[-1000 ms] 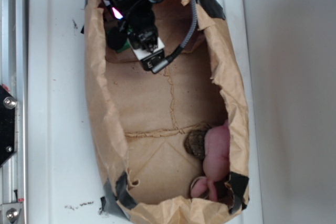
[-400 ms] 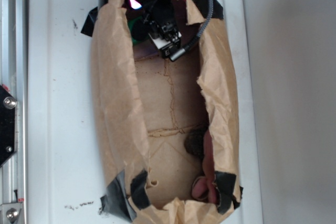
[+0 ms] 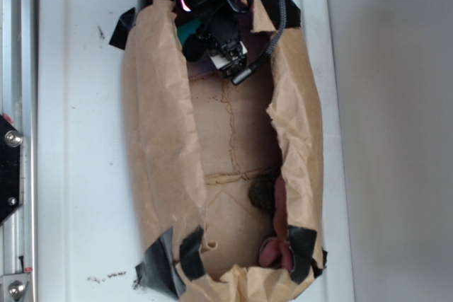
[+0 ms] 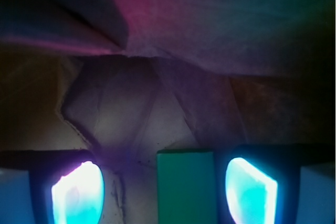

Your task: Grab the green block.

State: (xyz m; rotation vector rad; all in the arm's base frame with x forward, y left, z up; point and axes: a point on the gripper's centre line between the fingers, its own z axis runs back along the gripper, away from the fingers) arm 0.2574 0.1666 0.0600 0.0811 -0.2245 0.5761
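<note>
The robot's gripper needs to get the green block (image 4: pixel 186 187) out of the paper bag, so it needs to grab the block by its opposite sides next.
The green block (image 4: pixel 186 187) lies on the brown paper floor between my two glowing fingers, close to the right finger (image 4: pixel 250 190), with a wide gap to the left finger (image 4: pixel 77 195). My gripper (image 4: pixel 164 190) is open and straddles the block without closing on it. In the exterior view the gripper (image 3: pixel 191 40) reaches into the far end of the paper bag (image 3: pixel 159 146), and only a sliver of the green block (image 3: pixel 187 31) shows beside the bag's left wall.
The pink plush toy (image 3: pixel 280 210) and a brown fuzzy object (image 3: pixel 262 192) lie at the bag's near right end. Crumpled bag walls fold inward on both sides. Black tape (image 3: pixel 303 245) patches the corners. The bag rests on a white table (image 3: pixel 78 139).
The bag's walls have folded inward. My gripper has moved up and right, deeper into the bag's far end, with the block now between its fingers.
</note>
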